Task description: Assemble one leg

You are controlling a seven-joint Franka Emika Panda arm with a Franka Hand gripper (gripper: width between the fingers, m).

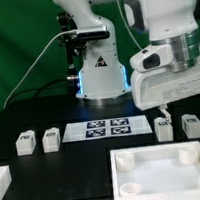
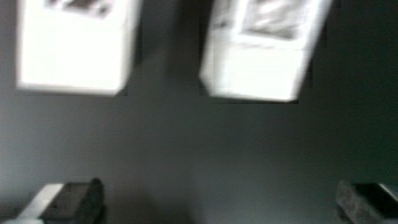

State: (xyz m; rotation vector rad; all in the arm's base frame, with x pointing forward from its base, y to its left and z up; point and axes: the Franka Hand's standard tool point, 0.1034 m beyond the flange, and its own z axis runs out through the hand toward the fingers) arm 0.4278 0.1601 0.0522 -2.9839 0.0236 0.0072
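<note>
My gripper grabs the leg by its tagged square body [image 1: 193, 127] next, to assemble it onto the white tray-like piece.
Four small white legs with marker tags stand on the black table: two at the exterior view's left [image 1: 26, 144] [image 1: 51, 140] and two at its right [image 1: 164, 129] [image 1: 191, 126]. My gripper [image 1: 179, 107] hangs just above the right pair. In the wrist view two legs [image 2: 75, 45] [image 2: 263, 48] lie side by side beyond my gripper [image 2: 221, 205]. Its dark fingertips [image 2: 68, 203] stand wide apart with only bare table between them. It is open and holds nothing.
The marker board [image 1: 109, 127] lies flat between the two pairs of legs. A large white tray-like piece with raised rims [image 1: 123, 158] sits at the front right. Another white part [image 1: 1, 180] shows at the front left edge. The arm's base [image 1: 97, 73] stands behind.
</note>
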